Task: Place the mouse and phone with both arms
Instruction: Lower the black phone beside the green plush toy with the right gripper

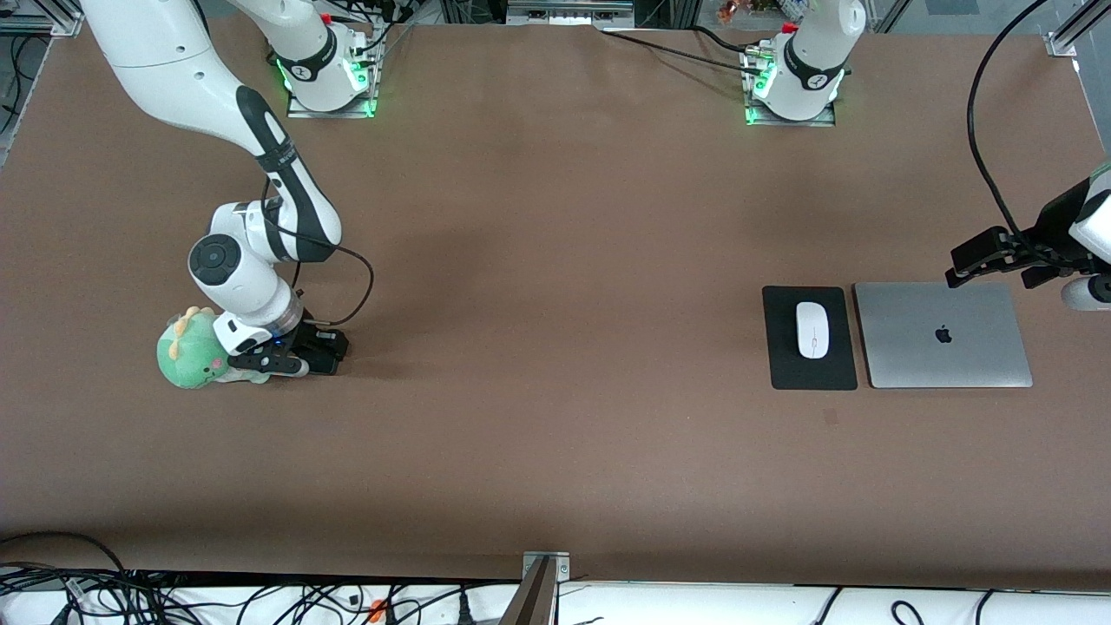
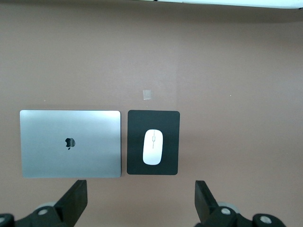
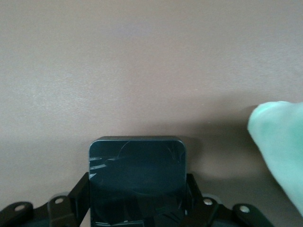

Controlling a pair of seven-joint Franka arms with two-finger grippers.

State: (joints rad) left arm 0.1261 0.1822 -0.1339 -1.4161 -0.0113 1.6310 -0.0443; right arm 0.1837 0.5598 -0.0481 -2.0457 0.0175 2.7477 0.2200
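My right gripper is ready to open, because the black phone is low on the tabletop beside the green plush toy.
The white mouse (image 1: 812, 330) lies on a black mouse pad (image 1: 785, 365) toward the left arm's end of the table; it also shows in the left wrist view (image 2: 153, 147). My left gripper (image 1: 985, 260) hangs open and empty in the air over the table by the laptop's edge, its fingers (image 2: 75, 201) spread wide. My right gripper (image 1: 308, 356) is low at the table toward the right arm's end, shut on the black phone (image 1: 328, 351). In the right wrist view the phone (image 3: 137, 175) sits between both fingers (image 3: 78, 194), its glass reflecting.
A closed silver laptop (image 1: 942, 334) lies beside the mouse pad (image 2: 137, 123). A green plush toy (image 1: 193, 351) sits right beside my right gripper, partly under the wrist. A small tape mark (image 1: 831, 417) is on the brown table nearer the camera than the pad.
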